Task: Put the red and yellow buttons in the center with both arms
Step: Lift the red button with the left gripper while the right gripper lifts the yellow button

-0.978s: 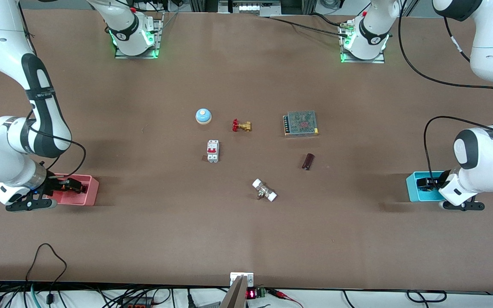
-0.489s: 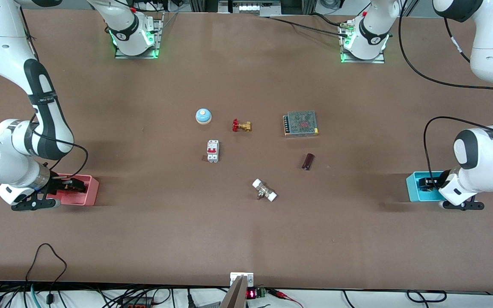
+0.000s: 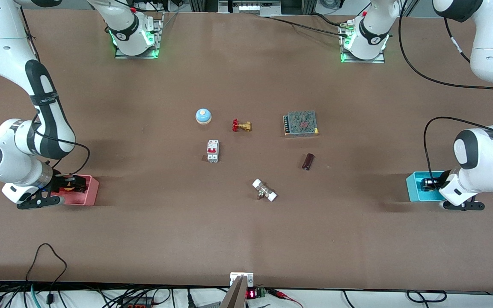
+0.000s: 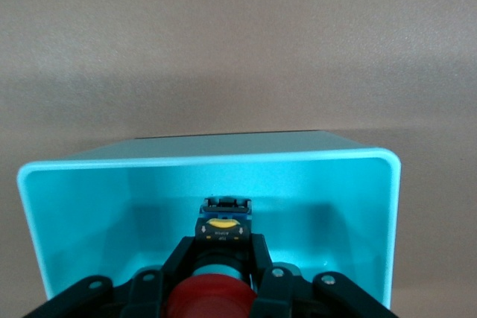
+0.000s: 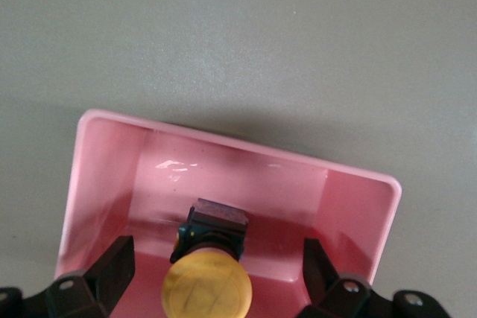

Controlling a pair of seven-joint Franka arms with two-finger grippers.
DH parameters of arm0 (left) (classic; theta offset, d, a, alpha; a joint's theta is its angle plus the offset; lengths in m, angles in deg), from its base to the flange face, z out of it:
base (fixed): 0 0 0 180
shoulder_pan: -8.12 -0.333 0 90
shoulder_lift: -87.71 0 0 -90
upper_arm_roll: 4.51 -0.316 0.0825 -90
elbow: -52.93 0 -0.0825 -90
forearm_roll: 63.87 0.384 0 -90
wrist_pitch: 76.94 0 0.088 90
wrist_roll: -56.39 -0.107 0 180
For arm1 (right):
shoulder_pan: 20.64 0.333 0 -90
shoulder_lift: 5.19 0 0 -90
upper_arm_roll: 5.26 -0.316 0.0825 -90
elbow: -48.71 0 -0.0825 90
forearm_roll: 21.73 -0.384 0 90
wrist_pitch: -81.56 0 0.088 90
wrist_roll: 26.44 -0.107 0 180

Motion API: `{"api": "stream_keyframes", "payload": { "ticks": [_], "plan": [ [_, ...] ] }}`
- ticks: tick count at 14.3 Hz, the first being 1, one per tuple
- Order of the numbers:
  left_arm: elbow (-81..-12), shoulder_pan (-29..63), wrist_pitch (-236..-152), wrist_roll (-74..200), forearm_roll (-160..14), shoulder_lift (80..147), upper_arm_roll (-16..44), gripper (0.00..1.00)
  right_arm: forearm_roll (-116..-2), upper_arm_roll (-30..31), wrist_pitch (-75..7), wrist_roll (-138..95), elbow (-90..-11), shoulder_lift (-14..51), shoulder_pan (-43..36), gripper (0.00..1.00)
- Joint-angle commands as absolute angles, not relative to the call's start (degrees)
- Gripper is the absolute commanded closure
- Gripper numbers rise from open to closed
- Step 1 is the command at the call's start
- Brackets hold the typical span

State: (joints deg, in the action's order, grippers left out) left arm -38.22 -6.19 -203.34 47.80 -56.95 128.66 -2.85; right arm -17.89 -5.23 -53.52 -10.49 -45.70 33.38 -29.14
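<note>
My right gripper grabs the yellow button (image 5: 207, 288) by its dark body under the cap (image 5: 215, 230) next, to place it in the center.
The red button (image 4: 207, 299) lies in the blue bin (image 4: 74, 199) at the left arm's end of the table. My left gripper (image 4: 221, 247) is down in that bin (image 3: 413, 188), its fingers closed on the button's body just under the red cap. The yellow button (image 5: 207, 288) lies in the pink bin (image 5: 104, 169) at the right arm's end. My right gripper (image 5: 216, 252) is open inside that bin (image 3: 90, 190), one finger on each side of the button and apart from it. In the front view the left gripper (image 3: 428, 184) and the right gripper (image 3: 73, 185) are both low in their bins.
On the brown table's middle are a blue dome bell (image 3: 203, 116), a brass valve with a red handle (image 3: 242, 125), a white circuit breaker (image 3: 212, 151), a metal power supply (image 3: 301, 123), a dark cylinder (image 3: 308, 161) and a white-ended fitting (image 3: 265, 190).
My right arm's wrist has shifted a little toward the table's middle and the gripper has settled around the yellow button. The left arm has hardly moved.
</note>
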Motion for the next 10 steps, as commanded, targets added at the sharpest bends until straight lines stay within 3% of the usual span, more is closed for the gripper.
{"api": "stream_keyframes", "payload": {
  "ticks": [1,7,10],
  "plan": [
    [-37.7,-6.3,-198.5,47.2,-55.9,124.6,-2.7,0.73,-18.0,-6.2,-53.2,-9.1,-46.0,33.0,-30.1,0.04],
    [-37.1,-2.1,-184.1,50.2,-55.8,115.4,-1.7,0.71,-18.0,-6.2,-52.1,-9.1,-46.0,33.0,-30.0,0.48],
    [-37.2,2.8,-180.5,56.3,-55.9,114.6,-1.6,0.71,-18.0,-6.6,-52.0,-9.1,-46.0,33.0,-30.0,0.50]
  ]
}}
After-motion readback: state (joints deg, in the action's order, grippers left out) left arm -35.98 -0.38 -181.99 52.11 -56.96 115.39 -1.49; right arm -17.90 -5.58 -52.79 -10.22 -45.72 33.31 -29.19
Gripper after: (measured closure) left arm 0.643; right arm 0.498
